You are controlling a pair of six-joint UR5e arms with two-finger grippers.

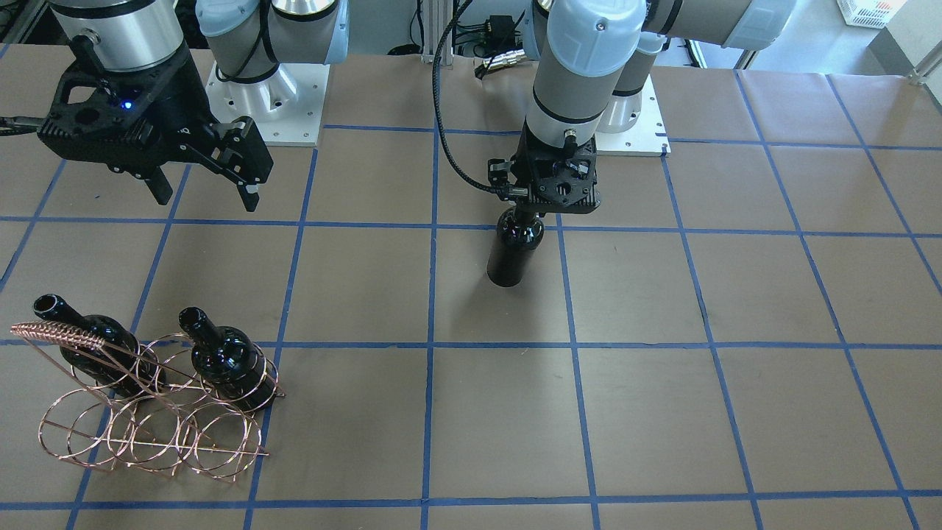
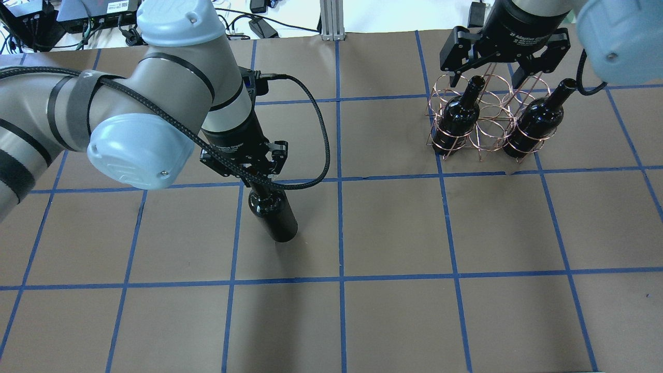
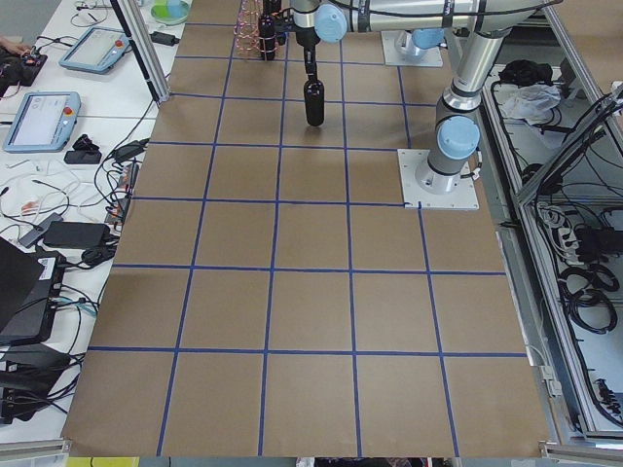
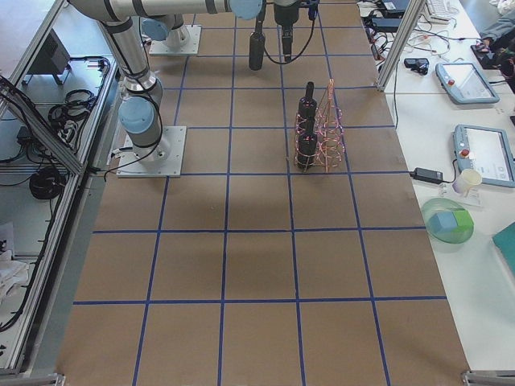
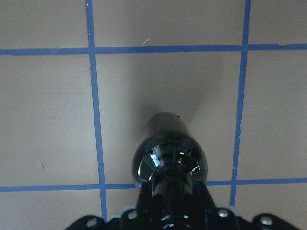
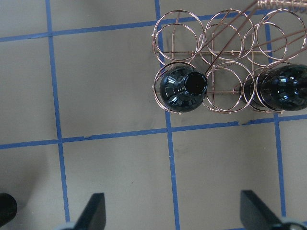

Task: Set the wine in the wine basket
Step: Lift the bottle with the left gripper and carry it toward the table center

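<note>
My right gripper grabs the glossy black bottle by its neck [image 1: 525, 215] next, to place the wine into the basket's empty loop [image 1: 179, 394].
My left gripper [image 1: 541, 205] [image 2: 257, 177] is shut on the neck of a glossy black wine bottle [image 1: 514, 258] [image 2: 274, 217] [image 5: 168, 151]. The bottle hangs upright near the table's middle; I cannot tell whether its base touches. The copper wire wine basket [image 1: 147, 434] [image 2: 488, 127] [image 6: 225, 40] stands far to my right. It holds two black bottles [image 1: 224, 361] [image 1: 96, 342] in the end loops of one row [image 6: 182, 88] [image 6: 283, 88]. The middle loop between them is empty. My right gripper [image 1: 204, 197] [image 2: 487, 77] [image 6: 176, 213] is open and empty, raised on the robot's side of the basket.
Brown paper with a blue tape grid covers the table. The arms' white base plates [image 1: 265, 110] [image 1: 633, 125] sit at the robot's edge. A black cable [image 2: 321, 140] loops off the left wrist. A bench with tablets runs along the table's long side opposite the robot.
</note>
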